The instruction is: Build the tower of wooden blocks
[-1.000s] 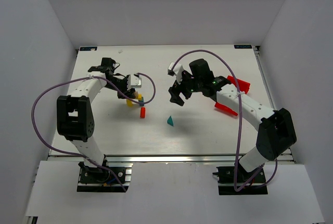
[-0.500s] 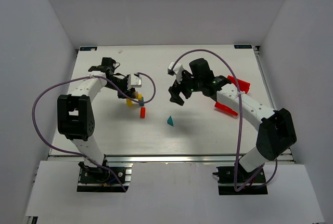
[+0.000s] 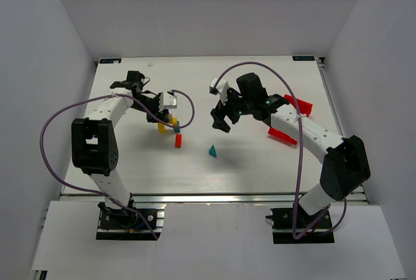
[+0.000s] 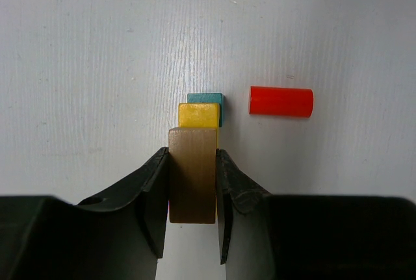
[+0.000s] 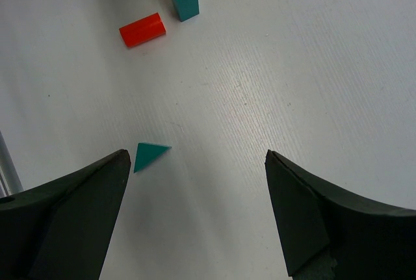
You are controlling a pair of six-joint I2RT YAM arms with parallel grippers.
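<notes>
The tan block is lined up just over the yellow block (image 4: 199, 115) and would rest there, so the tan block now comes free from my left gripper.
My left gripper (image 4: 192, 182) is shut on a plain tan block (image 4: 192, 173), held just over a yellow block (image 4: 199, 115); whether they touch I cannot tell. A teal cube (image 4: 205, 101) sits just beyond the yellow one, and a red cylinder (image 4: 281, 101) lies to their right. From above, the left gripper (image 3: 161, 122) is over this cluster, with the red cylinder (image 3: 178, 140) just below it. My right gripper (image 5: 198, 182) hangs open and empty above the table, a teal triangle (image 5: 149, 154) beside its left finger. That triangle (image 3: 212, 151) lies alone mid-table.
Red plastic pieces (image 3: 283, 135) lie under the right forearm at the right side of the table (image 3: 247, 169). Purple cables loop off both arms. White walls close in the table on three sides.
</notes>
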